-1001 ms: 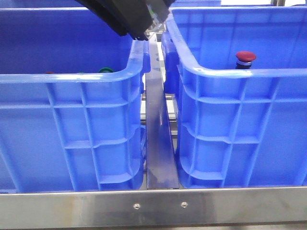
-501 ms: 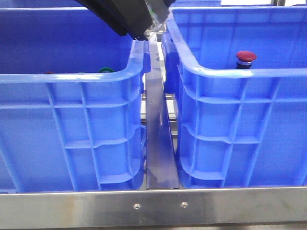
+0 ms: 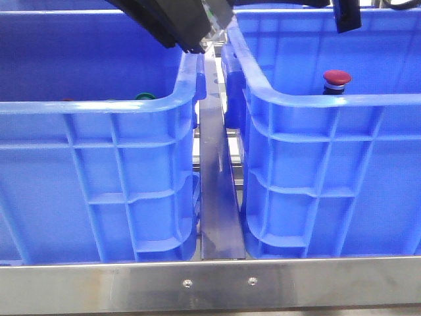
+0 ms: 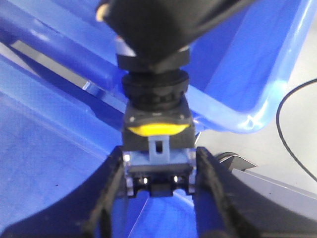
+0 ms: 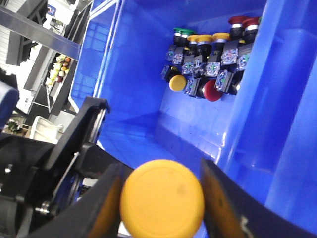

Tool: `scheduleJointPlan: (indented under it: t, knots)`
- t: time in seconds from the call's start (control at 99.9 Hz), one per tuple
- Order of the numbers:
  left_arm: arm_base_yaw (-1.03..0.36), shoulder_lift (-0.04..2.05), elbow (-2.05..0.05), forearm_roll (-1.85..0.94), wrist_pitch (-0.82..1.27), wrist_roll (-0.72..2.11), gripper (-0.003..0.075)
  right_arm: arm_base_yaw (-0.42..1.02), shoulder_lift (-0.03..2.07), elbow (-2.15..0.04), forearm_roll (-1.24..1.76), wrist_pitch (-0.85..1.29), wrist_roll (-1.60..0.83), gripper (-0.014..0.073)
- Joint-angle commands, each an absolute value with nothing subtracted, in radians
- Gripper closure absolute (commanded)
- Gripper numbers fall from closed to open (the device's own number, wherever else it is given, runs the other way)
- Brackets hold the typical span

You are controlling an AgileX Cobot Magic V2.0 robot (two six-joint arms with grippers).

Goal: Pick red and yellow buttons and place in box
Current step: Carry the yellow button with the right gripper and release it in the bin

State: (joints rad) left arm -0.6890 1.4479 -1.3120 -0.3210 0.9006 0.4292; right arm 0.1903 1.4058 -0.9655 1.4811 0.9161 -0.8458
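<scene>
My right gripper's dark fingers wrap the yellow button's end with the cap above the button's dark body, so the button would stay held. It is now time to open my left gripper.
My left gripper (image 4: 158, 168) is shut on the dark body of a push button (image 4: 157, 148). A yellow part shows on the body, and the cap end is dark and blurred. In the front view this gripper (image 3: 197, 45) hangs above the gap between two blue crates. My right gripper (image 5: 163, 191) is shut on the round cap of a yellow button (image 5: 162, 203), over a blue crate (image 5: 129, 59). Part of that arm (image 3: 346, 16) shows above the right crate (image 3: 329, 100), where a red button (image 3: 337, 79) stands upright.
The left crate (image 3: 99, 105) shows a green cap (image 3: 145, 97) just over its near rim. In the right wrist view, several red, yellow and green buttons (image 5: 208, 64) lie bunched in a crate corner. A metal rail (image 3: 217, 197) runs between the crates.
Part of the right arm has come into view at the top right of the front view. The left arm has shifted slightly upward. The red button has not moved.
</scene>
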Motion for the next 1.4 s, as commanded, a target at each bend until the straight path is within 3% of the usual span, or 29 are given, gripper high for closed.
scheduleJointPlan:
  t: [0.0,0.07,0.22,0.29,0.551,0.821,1.121,1.392]
  knots:
    - [-0.699,1.418,-1.338,-0.361,0.86,0.432,0.0567,0.189,1.378,-0.998,1.553,0.968,-0.849,0.0419]
    - [-0.699,1.418,-1.338,-0.37,0.863,0.432,0.0495,0.189,1.378,-0.998,1.555,0.969,-0.849,0.0421]
    - [-0.699,1.418,-1.338,-0.377,0.87,0.432,0.0246,0.177,1.372,-0.998,1.556,0.957,-0.851,0.0421]
    - [-0.699,1.418,-1.338,-0.377,0.874,0.432,0.0192,0.14,1.357,-0.998,1.556,0.93,-0.883,0.0421]
    - [-0.699,1.418,-1.338,-0.377,0.876,0.432,0.0229,-0.061,1.229,-0.996,1.523,0.711,-1.187,0.0421]
    - [-0.699,1.418,-1.338,-0.377,0.876,0.432,0.0228,-0.092,1.186,-0.929,1.485,0.352,-1.47,0.0421]
    - [-0.699,1.418,-1.338,-0.388,0.876,0.432,0.0228,-0.092,1.323,-0.919,1.501,0.152,-1.529,0.0421]
    - [-0.699,1.418,-1.338,-0.394,0.876,0.432,0.0228,-0.092,1.521,-1.043,1.501,0.067,-1.529,0.0421]
